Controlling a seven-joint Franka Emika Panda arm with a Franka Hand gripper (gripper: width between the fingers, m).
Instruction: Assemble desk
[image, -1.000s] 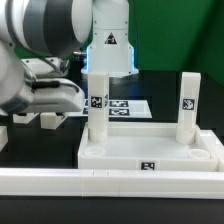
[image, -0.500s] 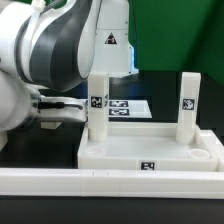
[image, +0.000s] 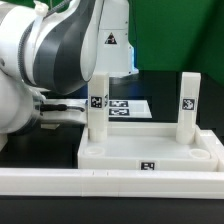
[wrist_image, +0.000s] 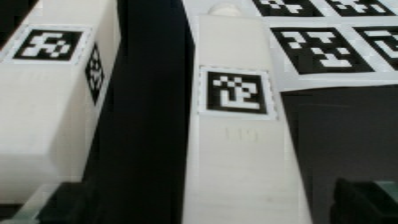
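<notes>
My gripper's fingers reach down on either side of the tagged leg (wrist_image: 242, 170), so it is now time to close my gripper on the leg.
The desk top (image: 150, 150) lies near the front with two legs standing upright in it, one (image: 97, 105) toward the exterior view's left and one (image: 188, 103) toward its right. In the wrist view a loose leg (wrist_image: 231, 130) with a square tag lies lengthwise between my fingers. My gripper (wrist_image: 222, 207) is open and straddles this leg, with a dark gap on each side between leg and fingers (wrist_image: 365, 200). Another loose leg (wrist_image: 50, 80) lies alongside it. In the exterior view my arm (image: 55, 60) covers the gripper and these legs at the left.
The marker board (image: 128, 106) lies flat behind the desk top, and its tags (wrist_image: 329, 45) show just past the straddled leg. A long low white rail (image: 100, 182) runs along the front. The robot's base (image: 112, 45) stands at the back.
The arm has turned and come down over the loose legs at the exterior view's left, most of that in the first half second. The desk top and standing legs have not moved.
</notes>
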